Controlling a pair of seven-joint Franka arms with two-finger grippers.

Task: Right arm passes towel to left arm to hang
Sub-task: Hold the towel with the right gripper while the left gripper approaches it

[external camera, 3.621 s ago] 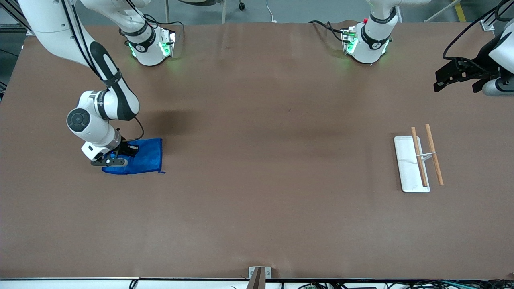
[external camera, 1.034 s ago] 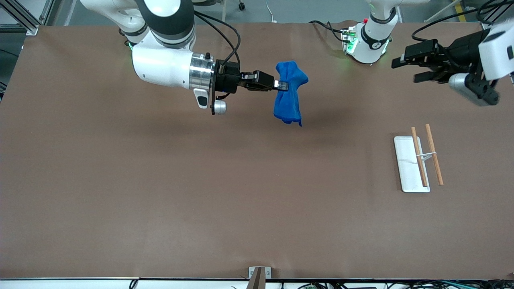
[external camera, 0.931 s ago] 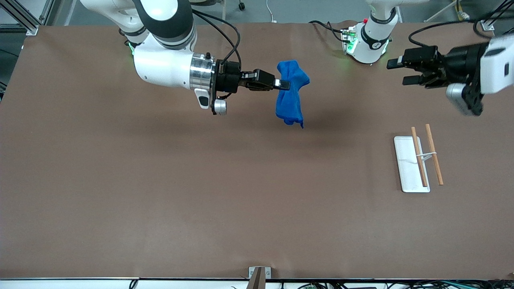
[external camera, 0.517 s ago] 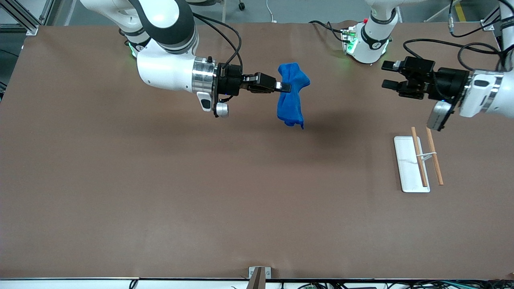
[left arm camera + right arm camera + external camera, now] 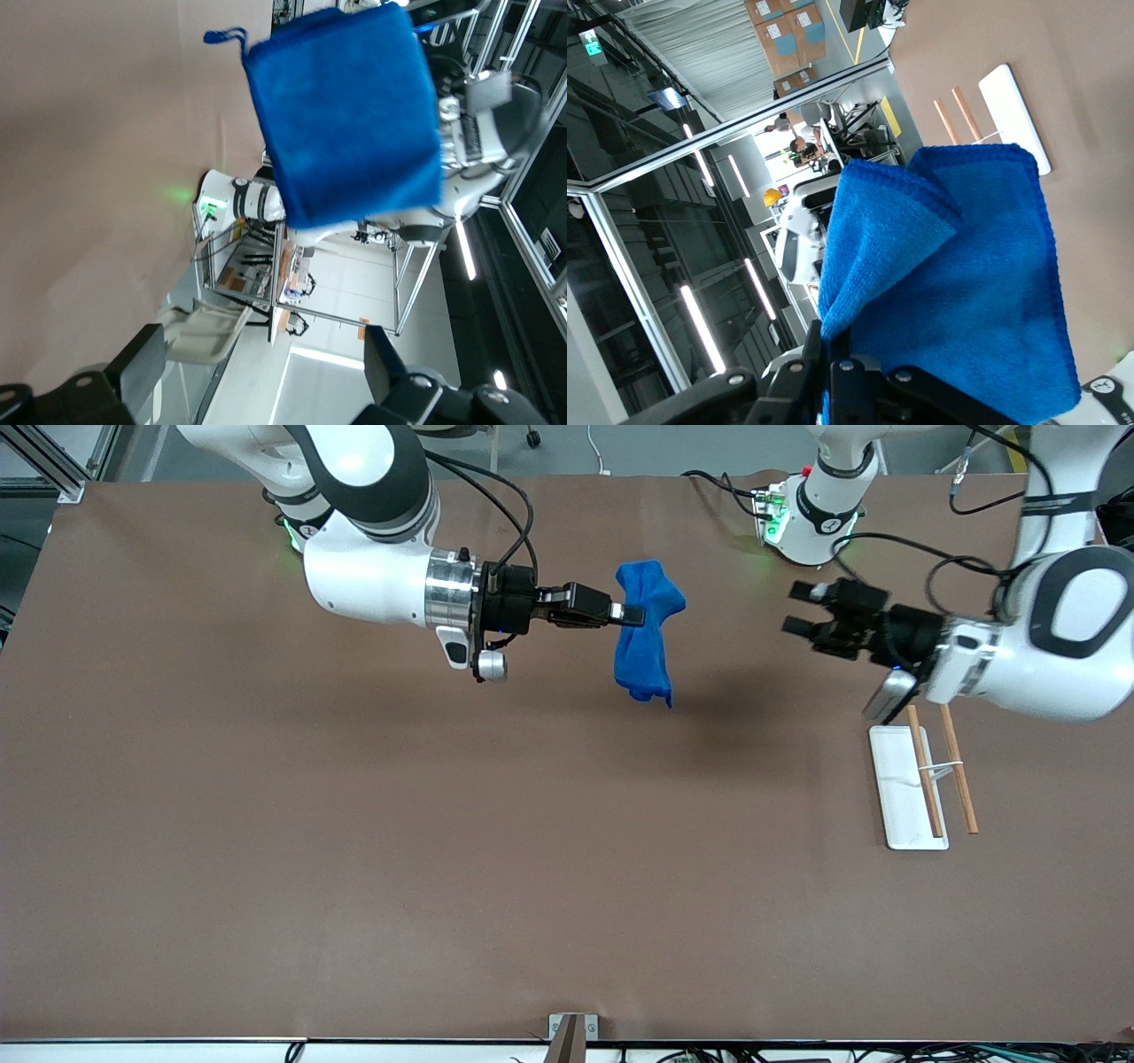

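Observation:
My left gripper grabs the towel by its edge next, which leaves the blue towel's corner loop free for hanging.
The bright blue towel hangs in the air over the middle of the table, pinched near its upper edge by my right gripper, which is shut on it. In the right wrist view the towel fills the frame above the closed fingers. My left gripper is open, held level over the table, pointing at the towel with a gap between them. In the left wrist view the towel hangs ahead of the spread fingers. The rack with two wooden rails stands on a white tray.
The white tray with the rack is at the left arm's end of the table, nearer the front camera than my left gripper. Both arm bases stand along the table's edge away from the front camera. A small bracket sits at the front edge.
My right gripper picked the towel off the table and carried it up over the middle. My left gripper has swung in from the table's end toward the towel, open throughout.

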